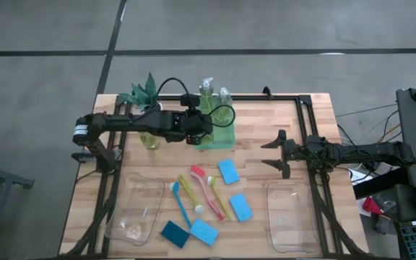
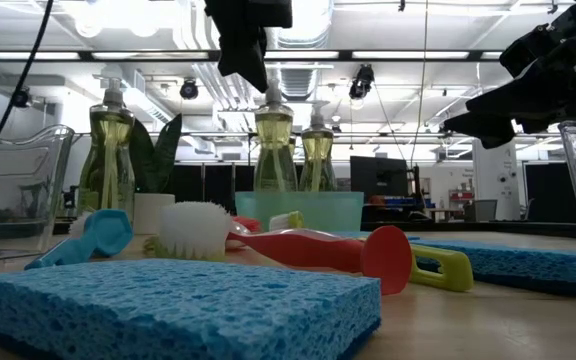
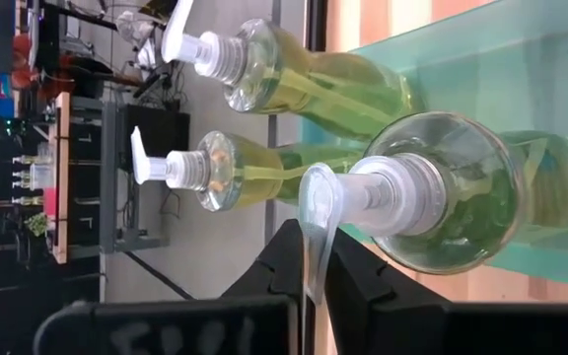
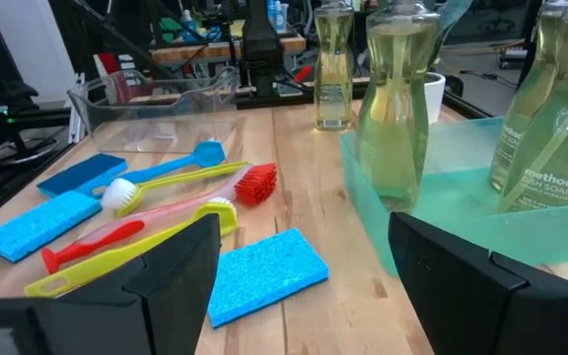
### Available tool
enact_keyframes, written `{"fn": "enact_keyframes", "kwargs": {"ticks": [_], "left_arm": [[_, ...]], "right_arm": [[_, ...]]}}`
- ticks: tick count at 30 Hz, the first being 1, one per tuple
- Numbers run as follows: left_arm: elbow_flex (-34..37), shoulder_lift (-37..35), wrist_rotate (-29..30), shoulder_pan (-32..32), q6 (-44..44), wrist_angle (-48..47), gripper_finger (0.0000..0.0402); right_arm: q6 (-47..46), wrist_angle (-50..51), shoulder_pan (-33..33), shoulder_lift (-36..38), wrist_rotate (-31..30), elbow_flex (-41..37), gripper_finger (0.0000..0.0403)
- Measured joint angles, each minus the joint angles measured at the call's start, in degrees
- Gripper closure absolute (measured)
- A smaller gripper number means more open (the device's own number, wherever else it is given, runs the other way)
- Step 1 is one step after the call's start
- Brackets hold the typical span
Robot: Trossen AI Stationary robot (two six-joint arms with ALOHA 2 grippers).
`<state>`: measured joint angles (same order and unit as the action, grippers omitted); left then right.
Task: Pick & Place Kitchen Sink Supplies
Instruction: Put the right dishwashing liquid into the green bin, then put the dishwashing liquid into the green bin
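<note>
The nearest clear soap bottle's lower end (image 3: 563, 192) is on the bottom of the green tray, inside the tray's rim, so my left gripper should open now.
My left gripper (image 1: 197, 133) is over the green tray (image 1: 222, 139) at the table's far middle, shut on the nearest clear soap bottle (image 3: 442, 187). Two more yellow-green soap bottles (image 1: 206, 94) (image 1: 224, 97) stand in the tray's far part. Another bottle (image 1: 150, 137) stands on the table by the plant. Blue sponges (image 1: 227, 171) (image 1: 240, 207) (image 1: 204, 232), a teal sponge (image 1: 174, 233) and red (image 1: 208, 184), yellow (image 1: 188, 193) and blue (image 1: 181, 206) brushes lie on the near middle. My right gripper (image 1: 276, 152) hangs open over the table's right side. My left gripper has the pump spout (image 3: 316, 212) at the top of the nearest soap bottle between its two fingers (image 3: 284, 261). It comes slanting down from the table's left. The bottle is upright with its lower part inside the green tray; whether its base is lifted, I cannot tell.
A spiky green plant (image 1: 144, 92) in a white pot stands at the far left. Clear plastic bins lie at near left (image 1: 136, 209) and near right (image 1: 291, 217). Bare wood shows between the tray and my right gripper.
</note>
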<state>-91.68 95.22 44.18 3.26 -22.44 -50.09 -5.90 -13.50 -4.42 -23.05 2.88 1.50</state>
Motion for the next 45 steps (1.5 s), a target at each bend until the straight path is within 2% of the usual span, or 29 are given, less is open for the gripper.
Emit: {"fn": "enact_keyframes", "kwargs": {"ticks": [7, 17, 24, 35, 38, 45], "left_arm": [[0.0, 0.0, 1.8, -0.2, 1.1, -0.2, 0.0368], [-0.4, -0.5, 1.8, -0.3, 2.0, -0.2, 0.0309], [-0.5, -1.9, 2.1, -0.4, 3.2, -1.2, 0.0276], [-0.7, -6.7, 2.4, -0.9, 8.8, -7.0, 0.0266], [-1.4, -9.3, -0.7, -0.7, 14.3, -12.5, 0.0266], [-1.7, -17.0, -13.2, 1.1, 29.8, -24.0, 0.0264]], "right_arm": [[0.1, 0.0, 0.0, 0.0, 0.0, 0.0, 0.0110], [0.1, 0.0, 0.0, 0.0, 0.0, 0.0, 0.0122], [0.0, 0.0, 0.0, 0.0, 0.0, 0.0, 0.0112], [0.1, 0.0, 0.0, 0.0, 0.0, 0.0, 0.0107], [0.0, 0.0, 0.0, 0.0, 0.0, 0.0, 0.0111], [0.1, 0.0, 0.0, 0.0, 0.0, 0.0, 0.0117]]}}
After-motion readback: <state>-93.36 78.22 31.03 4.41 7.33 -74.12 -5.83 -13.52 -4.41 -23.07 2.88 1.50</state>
